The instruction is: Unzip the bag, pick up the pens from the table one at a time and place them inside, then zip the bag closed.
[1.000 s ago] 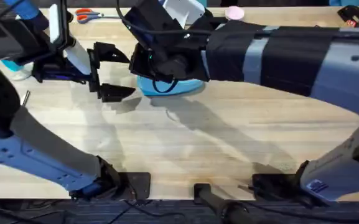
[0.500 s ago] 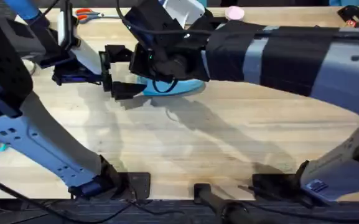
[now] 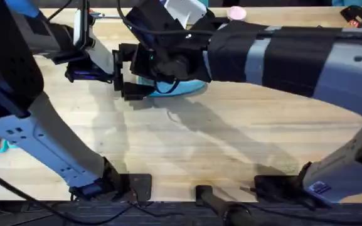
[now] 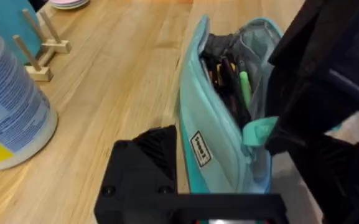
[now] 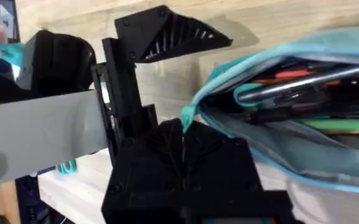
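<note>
My left gripper pinches the bag (image 3: 184,88) by its narrow end below the zipper pull next, since the bag gapes wide around its loose pens.
The light-blue bag (image 3: 184,88) lies at the table's (image 3: 231,144) far middle, mostly under my right arm. Its zipper is open, and several pens (image 4: 229,81) (image 5: 303,81) lie inside the bag (image 4: 216,143). My right gripper (image 5: 184,129) is shut on the teal zipper pull (image 4: 260,130) at the bag's (image 5: 328,162) left end, and hangs over the same spot in the overhead view (image 3: 162,75). My left gripper (image 3: 130,72) is open just left of that end, one of its fingers (image 4: 148,155) close beside the bag's side.
A blue-and-white cylindrical container (image 4: 5,106) and a small wooden rack (image 4: 42,50) stand behind the bag, toward the table's far edge. Orange-handled scissors (image 3: 88,14) and a pink object (image 3: 236,12) lie at the far edge. Teal-handled scissors (image 3: 2,145) show at the left.
My left gripper has moved right across the table to the bag's left end, staying open. The right arm and the bag have held still.
</note>
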Controlling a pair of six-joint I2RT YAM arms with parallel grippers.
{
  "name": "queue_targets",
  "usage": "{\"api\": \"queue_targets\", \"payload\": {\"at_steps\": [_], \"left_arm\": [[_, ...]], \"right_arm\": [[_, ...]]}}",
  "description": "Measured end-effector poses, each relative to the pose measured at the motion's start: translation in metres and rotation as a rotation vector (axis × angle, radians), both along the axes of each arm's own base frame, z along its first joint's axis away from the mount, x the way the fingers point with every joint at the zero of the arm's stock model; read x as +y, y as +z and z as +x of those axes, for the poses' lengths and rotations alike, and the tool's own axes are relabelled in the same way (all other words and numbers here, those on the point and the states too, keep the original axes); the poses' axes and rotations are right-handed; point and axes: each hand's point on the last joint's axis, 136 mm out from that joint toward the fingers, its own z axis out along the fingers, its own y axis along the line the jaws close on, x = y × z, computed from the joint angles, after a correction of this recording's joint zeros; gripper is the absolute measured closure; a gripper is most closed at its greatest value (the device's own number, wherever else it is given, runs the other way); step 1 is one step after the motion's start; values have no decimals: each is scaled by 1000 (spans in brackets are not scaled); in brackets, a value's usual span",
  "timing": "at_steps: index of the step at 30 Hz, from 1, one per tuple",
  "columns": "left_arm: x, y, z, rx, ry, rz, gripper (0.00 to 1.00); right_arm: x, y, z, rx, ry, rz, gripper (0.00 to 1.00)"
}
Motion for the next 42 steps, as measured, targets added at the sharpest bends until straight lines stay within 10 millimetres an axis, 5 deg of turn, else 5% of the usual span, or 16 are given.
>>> {"api": "queue_targets", "payload": {"at_steps": [16,18,24,26,42], "left_arm": [[-2,0,0,0,-5,0,35],[-2,0,0,0,-5,0,155],[-1,-1,-1,8,-5,4,794],[-1,-1,-1,9,-5,6,932],[-1,-2,-1,11,-6,8,956]], "right_arm": [[0,0,0,0,0,0,971],[0,0,0,0,0,0,971],[0,0,0,1,1,1,971],[1,0,0,1,2,2,971],[-1,-1,1,-3,-6,-7,971]]}}
